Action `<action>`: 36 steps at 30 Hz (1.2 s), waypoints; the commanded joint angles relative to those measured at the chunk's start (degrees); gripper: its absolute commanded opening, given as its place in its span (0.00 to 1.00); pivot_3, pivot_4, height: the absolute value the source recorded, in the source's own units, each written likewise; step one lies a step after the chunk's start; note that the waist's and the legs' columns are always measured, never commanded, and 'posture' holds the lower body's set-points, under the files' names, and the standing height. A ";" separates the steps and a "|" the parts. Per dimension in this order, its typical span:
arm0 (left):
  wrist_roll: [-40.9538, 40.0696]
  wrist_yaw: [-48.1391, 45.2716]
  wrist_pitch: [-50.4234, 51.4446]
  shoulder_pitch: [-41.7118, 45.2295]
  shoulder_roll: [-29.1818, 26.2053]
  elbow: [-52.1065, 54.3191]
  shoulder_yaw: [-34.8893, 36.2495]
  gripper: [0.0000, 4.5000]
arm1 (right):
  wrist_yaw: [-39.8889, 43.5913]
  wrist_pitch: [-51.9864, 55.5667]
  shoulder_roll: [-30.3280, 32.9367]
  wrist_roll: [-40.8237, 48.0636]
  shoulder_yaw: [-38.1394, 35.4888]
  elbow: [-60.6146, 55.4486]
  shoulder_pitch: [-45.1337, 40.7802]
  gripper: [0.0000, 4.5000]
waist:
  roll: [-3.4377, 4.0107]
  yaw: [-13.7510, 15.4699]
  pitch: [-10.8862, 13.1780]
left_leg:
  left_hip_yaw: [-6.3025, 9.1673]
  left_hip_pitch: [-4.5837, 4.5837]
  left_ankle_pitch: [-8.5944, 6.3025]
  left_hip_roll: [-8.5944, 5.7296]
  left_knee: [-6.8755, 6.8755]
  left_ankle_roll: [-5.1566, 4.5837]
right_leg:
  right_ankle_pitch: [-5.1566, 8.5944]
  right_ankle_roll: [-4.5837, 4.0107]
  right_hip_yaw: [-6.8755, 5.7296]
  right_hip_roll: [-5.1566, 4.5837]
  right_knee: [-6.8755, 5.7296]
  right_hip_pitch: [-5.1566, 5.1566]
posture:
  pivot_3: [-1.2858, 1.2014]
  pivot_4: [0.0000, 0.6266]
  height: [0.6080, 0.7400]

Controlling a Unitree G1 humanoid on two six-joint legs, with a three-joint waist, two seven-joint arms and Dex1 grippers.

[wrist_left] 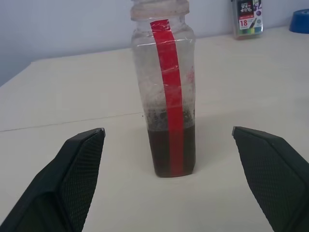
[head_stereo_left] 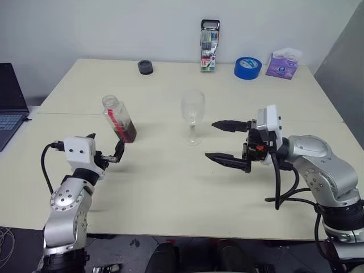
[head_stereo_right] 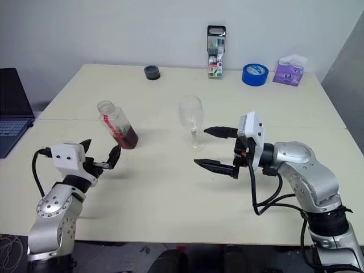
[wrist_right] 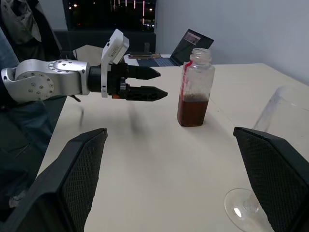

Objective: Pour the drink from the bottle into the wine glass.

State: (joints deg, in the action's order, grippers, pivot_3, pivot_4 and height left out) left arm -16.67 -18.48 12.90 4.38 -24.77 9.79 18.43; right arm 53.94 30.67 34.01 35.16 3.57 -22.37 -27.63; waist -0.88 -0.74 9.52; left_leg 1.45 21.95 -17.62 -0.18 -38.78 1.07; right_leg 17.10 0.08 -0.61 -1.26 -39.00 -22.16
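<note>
My left gripper will next take hold of the bottle by its lower body (head_stereo_left: pixel 124 128), so the bottle's wide neck (head_stereo_left: pixel 110 102) stays free to pour.
The bottle (head_stereo_left: pixel 118 119) stands on the left half of the table, a clear squarish bottle with a red strip and an uncapped wide neck. A little dark reddish-brown drink (wrist_left: pixel 171 151) fills its bottom. My left gripper (head_stereo_left: pixel 106 145) is open just short of the bottle, pointing at it, with the bottle between the lines of its fingers and untouched. The empty wine glass (head_stereo_left: pixel 193 116) stands upright at the table's middle. To its right my right gripper (head_stereo_left: pixel 211 140) is open, pointing left towards the glass, apart from it.
Along the far edge stand a black round piece (head_stereo_left: pixel 145 67), a tall marker pack (head_stereo_left: pixel 210 45), a blue tape roll (head_stereo_left: pixel 248 67) and a purple tissue pack (head_stereo_left: pixel 282 64). A laptop (head_stereo_left: pixel 8 102) sits beyond the table's left edge.
</note>
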 commanded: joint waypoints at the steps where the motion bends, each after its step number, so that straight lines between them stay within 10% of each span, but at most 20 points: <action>1: -0.67 -2.68 -2.36 3.62 -1.72 -3.44 0.61 1.00 | 0.77 -0.68 0.52 1.03 -1.10 -2.74 -0.55 0.99 | 0.00 0.02 0.00 | 0.00 0.00 0.00 0.00 0.00 0.00 | 0.00 0.00 0.00 0.00 0.00 0.00 | 0.52 0.24 1.00; 28: 4.80 -10.43 -22.12 28.00 -2.37 -45.90 -4.32 1.00 | -4.72 4.33 0.64 2.34 -1.86 -5.19 -1.18 0.99 | -0.06 0.45 -0.03 | 0.00 0.07 0.03 -0.02 -0.07 0.05 | -0.01 0.01 -0.04 -0.01 -0.02 -0.07 | 0.52 0.24 1.00; 36: 4.51 -11.24 -25.45 30.48 -2.54 -50.95 -4.20 0.54 | -6.39 5.65 0.51 2.88 -1.87 -6.15 -1.86 1.00 | -0.07 0.44 -0.04 | 0.00 0.09 0.03 -0.03 -0.08 0.05 | -0.01 0.01 -0.04 -0.01 -0.03 -0.10 | 0.52 0.24 1.00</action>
State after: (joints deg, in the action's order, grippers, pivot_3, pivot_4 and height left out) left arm -12.36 -29.61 -10.79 33.87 -26.69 -41.34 13.92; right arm 48.10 36.45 34.35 37.13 3.32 -25.91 -28.29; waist -0.95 -0.30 9.48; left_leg 1.45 22.04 -17.59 -0.21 -38.85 1.12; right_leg 17.09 0.09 -0.65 -1.27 -39.04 -22.25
